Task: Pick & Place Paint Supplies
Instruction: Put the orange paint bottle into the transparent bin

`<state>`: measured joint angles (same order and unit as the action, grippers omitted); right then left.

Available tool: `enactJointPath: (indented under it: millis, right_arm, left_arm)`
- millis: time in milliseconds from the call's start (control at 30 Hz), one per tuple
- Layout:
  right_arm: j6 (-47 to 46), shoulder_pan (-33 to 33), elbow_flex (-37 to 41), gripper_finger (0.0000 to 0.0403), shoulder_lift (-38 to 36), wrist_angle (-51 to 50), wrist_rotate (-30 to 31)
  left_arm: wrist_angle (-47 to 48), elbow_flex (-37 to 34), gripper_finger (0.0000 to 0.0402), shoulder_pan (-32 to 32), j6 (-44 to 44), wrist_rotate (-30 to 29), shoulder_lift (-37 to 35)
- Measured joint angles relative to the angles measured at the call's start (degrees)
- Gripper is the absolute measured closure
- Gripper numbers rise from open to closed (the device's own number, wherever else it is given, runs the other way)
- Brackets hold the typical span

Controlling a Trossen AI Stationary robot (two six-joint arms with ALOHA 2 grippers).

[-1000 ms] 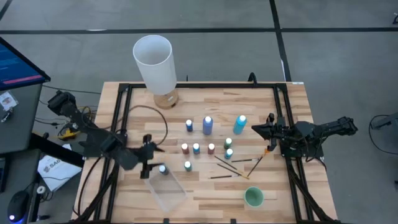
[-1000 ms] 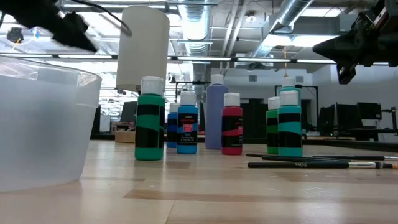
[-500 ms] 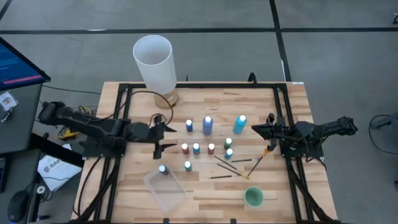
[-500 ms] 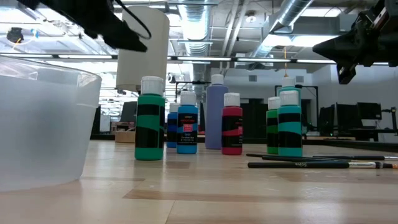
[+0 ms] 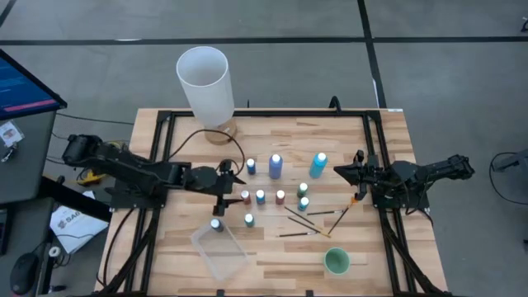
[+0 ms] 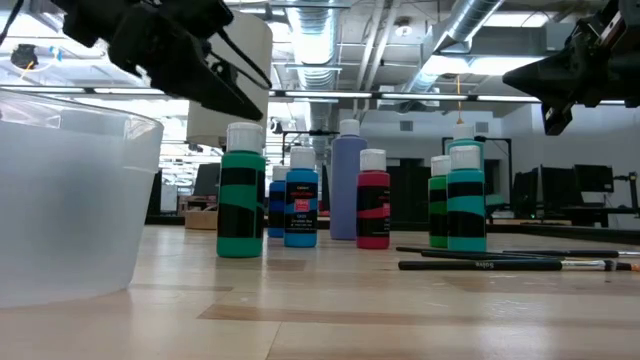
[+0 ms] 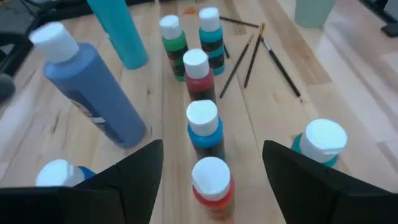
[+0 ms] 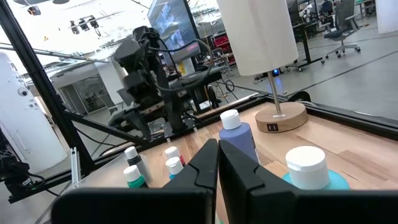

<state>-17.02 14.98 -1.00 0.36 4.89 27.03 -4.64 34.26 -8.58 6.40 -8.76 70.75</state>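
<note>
My left fingers are above the red bottle's white cap (image 5: 245, 194) and must lower before closing on the bottle.
Small white-capped bottles stand upright on the wooden table, with a red (image 5: 245, 196), a blue (image 5: 261, 196) and another red (image 5: 280, 196) in a row. A tall blue bottle (image 5: 275, 165) and a tall teal one (image 5: 318, 163) stand farther back. Thin brushes (image 5: 309, 219) lie flat to the right. My left gripper (image 5: 231, 185) hovers open just left of the row. In its wrist view the near red bottle (image 7: 211, 183) sits between the spread fingers, untouched. My right gripper (image 5: 340, 171) is shut and waits above the table's right side.
A clear plastic container (image 5: 221, 252) lies near the table's front, with one white-capped bottle (image 5: 215, 224) at its far end. A teal bottle (image 5: 249, 219) stands beside it. A green cup (image 5: 337, 261) sits front right. A tall white cylinder (image 5: 204, 82) stands on a wooden base at the far edge.
My left gripper has moved from beside the clear container toward the far edge, then right, and now sits at the left end of the bottle row. My right arm has kept still, and no bottle or brush has moved.
</note>
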Motion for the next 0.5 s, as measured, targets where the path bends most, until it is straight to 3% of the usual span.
enactJointPath:
  millis: [500]
  right_arm:
    - [0.02, -0.01, -0.02, 0.0394, 0.00, 0.00, -0.01]
  left_arm:
    - [-4.03, 0.00, 0.0144, 1.27, 2.44, 1.10, 8.16]
